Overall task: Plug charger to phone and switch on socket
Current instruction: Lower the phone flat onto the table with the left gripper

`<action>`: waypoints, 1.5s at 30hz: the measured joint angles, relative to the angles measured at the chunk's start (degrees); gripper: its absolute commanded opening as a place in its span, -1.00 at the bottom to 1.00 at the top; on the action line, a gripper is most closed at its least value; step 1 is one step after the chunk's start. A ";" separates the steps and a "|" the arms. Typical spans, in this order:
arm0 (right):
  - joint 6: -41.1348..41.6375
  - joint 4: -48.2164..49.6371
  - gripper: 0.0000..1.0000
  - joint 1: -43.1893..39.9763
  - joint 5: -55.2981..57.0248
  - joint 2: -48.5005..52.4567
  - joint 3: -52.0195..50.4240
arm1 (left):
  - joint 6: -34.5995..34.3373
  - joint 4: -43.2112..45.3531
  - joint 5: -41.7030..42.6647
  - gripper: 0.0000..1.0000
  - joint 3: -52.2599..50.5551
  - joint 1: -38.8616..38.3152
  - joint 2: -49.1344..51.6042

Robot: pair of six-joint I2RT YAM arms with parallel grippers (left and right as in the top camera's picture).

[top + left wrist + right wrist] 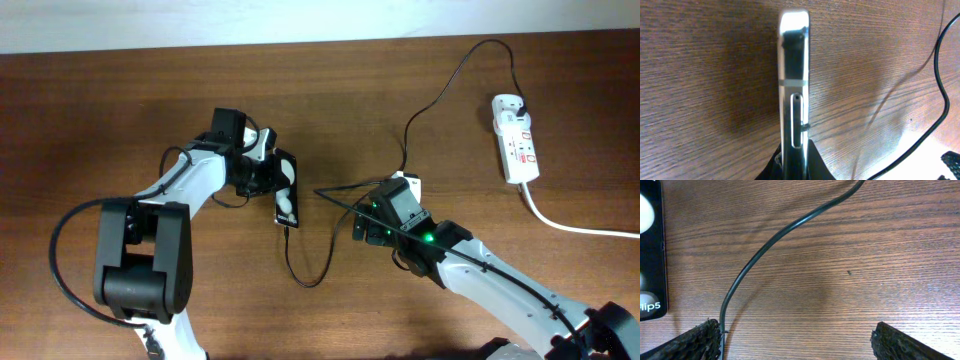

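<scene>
The black phone's lower edge (297,196) meets the wooden tabletop beneath the fingers and the phone would settle flat if released, so my left gripper should open its fingers.
The black phone (287,195) is held tilted up off the wooden table, left of centre, its screen showing white spots. My left gripper (268,172) is shut on it; in the left wrist view the phone (792,75) stands edge-on between the jaws (794,160). The thin black charger cable (440,95) runs from the white socket (515,140) at the far right, past my right gripper (362,222), then loops to the phone's near end. In the right wrist view the gripper (797,335) is open wide. The cable (780,235) rests against its left finger, with the phone (650,255) at the left edge.
The socket's thick white cord (570,225) trails off the right edge of the table. The charger cable forms a loose loop (310,280) on the table below the phone. It also shows at the right of the left wrist view (940,85).
</scene>
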 measured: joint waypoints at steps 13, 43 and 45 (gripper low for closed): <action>0.02 0.00 0.97 0.00 0.00 0.00 0.00 | 0.00 0.37 -0.07 -0.90 0.00 -0.04 0.02; 0.02 0.00 0.97 0.00 0.00 0.00 0.00 | 0.70 0.81 -9.88 -0.21 0.04 -0.37 0.02; 0.04 0.00 0.97 0.00 0.00 0.00 0.00 | 0.74 0.79 -10.21 -0.19 0.04 -0.37 0.02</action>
